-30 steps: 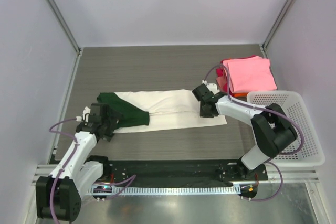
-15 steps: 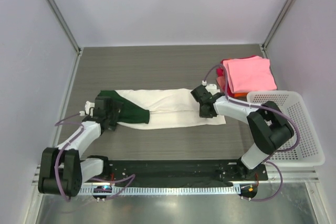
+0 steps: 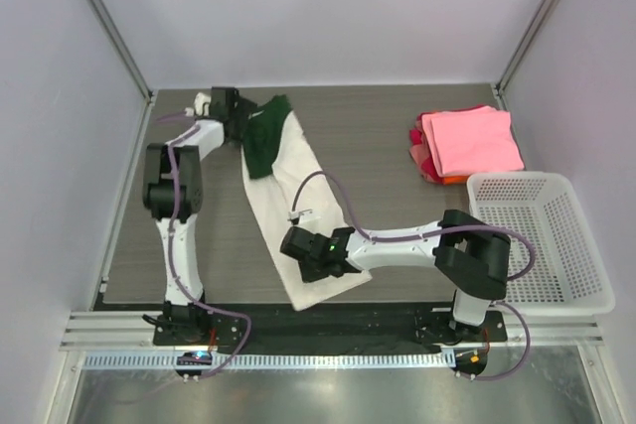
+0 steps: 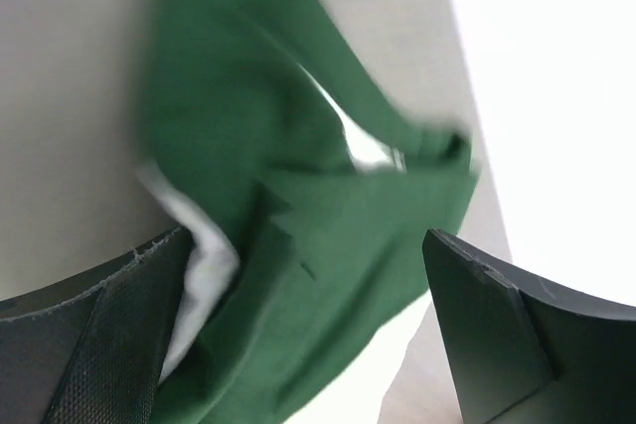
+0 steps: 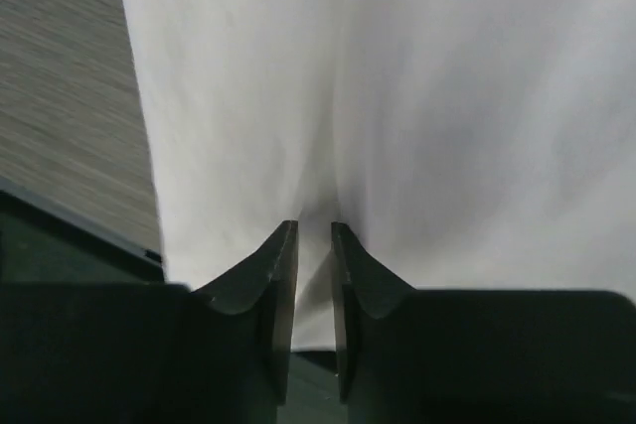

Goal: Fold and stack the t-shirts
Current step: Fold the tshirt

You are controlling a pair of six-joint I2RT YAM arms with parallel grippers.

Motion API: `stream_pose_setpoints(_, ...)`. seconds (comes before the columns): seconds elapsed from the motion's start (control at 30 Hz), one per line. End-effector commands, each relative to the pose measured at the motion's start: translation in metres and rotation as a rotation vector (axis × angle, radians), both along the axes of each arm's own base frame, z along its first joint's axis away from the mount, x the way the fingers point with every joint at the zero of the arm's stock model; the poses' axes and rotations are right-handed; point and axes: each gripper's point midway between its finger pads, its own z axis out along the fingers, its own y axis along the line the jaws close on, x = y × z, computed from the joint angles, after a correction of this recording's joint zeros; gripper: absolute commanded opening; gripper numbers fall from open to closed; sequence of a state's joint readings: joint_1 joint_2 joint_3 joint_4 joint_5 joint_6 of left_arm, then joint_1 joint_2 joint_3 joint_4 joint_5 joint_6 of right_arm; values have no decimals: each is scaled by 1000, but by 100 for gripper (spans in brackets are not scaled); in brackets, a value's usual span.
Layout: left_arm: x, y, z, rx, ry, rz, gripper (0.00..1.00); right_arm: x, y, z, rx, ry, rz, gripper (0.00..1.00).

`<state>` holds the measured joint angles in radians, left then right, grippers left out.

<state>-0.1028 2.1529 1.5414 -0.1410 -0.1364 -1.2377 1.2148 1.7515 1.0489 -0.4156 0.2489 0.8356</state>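
Observation:
The near end of the t-shirt should be folded towards the t-shirt's green end. My right gripper will pinch the cream-white t-shirt at its near end next.
The cream-white t-shirt (image 3: 298,196) lies as a long folded strip slanting from the back left towards the near edge. Its dark green sleeve end (image 3: 264,133) is at the back. My left gripper (image 3: 241,114) is at that end. In the left wrist view the left gripper (image 4: 308,237) stands wide open with green cloth (image 4: 328,245) lying between its fingers. My right gripper (image 3: 296,245) is at the strip's near end. The right wrist view shows the right gripper (image 5: 314,225), its jaws almost together on a raised fold of white cloth (image 5: 397,96). Folded pink t-shirts (image 3: 469,140) are stacked at the back right.
A white mesh basket (image 3: 537,245) stands at the right edge, just in front of the pink stack, which has red (image 3: 421,153) and orange (image 3: 453,180) cloth under it. Grey walls close the table at back and sides. The black arm rail (image 3: 328,320) runs along the near edge.
The shirt has swung from lying crosswise to slanting front to back. The left gripper went to the back left with the green end. The right gripper came to the near middle.

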Motion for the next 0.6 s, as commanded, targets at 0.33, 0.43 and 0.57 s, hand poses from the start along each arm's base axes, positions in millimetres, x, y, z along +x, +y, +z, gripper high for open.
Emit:
stream_pose_setpoints(0.33, 116, -89, 35, -100, -223, -318, 100, 84, -31, 116, 360, -79, -98, 67)
stream_pose_setpoints(0.43, 111, -67, 66, -9, -263, -329, 100, 93, -51, 109, 379, -52, -95, 68)
stream_pose_setpoints(0.57, 88, -23, 90, 55, -233, -285, 100, 87, -65, 81, 332, 3, -95, 67)
